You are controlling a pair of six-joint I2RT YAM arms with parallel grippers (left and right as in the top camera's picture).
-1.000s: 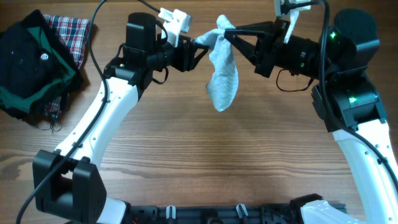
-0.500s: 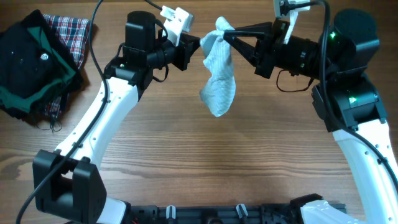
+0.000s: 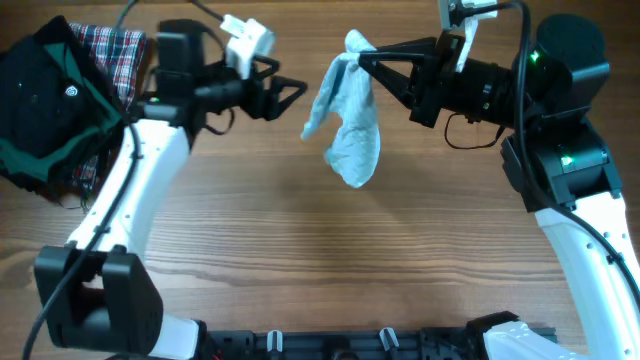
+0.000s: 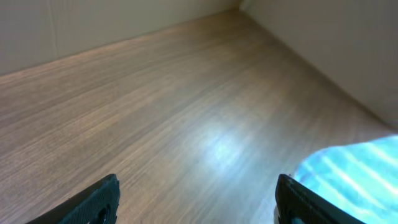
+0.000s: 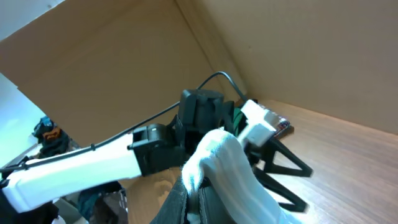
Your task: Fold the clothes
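Observation:
I will next grab the hanging striped garment by its loose side edge with my left gripper, opposite my right gripper's hold. The garment can then be spread for folding.
The small pale blue-white striped garment [image 3: 350, 118] hangs in the air above the table's middle, held at its top by my right gripper [image 3: 362, 55], which is shut on it. In the right wrist view the cloth [image 5: 233, 171] bulges up between the closed fingers. My left gripper [image 3: 298, 92] is open and empty, to the left of the garment and apart from it. In the left wrist view its two dark fingertips [image 4: 99, 202] stand wide apart over bare wood, with an edge of the garment [image 4: 351, 177] at the lower right.
A black garment with green trim [image 3: 50, 110] lies on a red plaid cloth [image 3: 115, 50] at the table's far left. The wooden table [image 3: 320, 250] spreads below the hanging garment. A pale wall [image 4: 323, 43] backs the table.
My left gripper has let go of the garment, opened and swung away to the left. The garment now hangs from the right gripper alone and has sagged a little.

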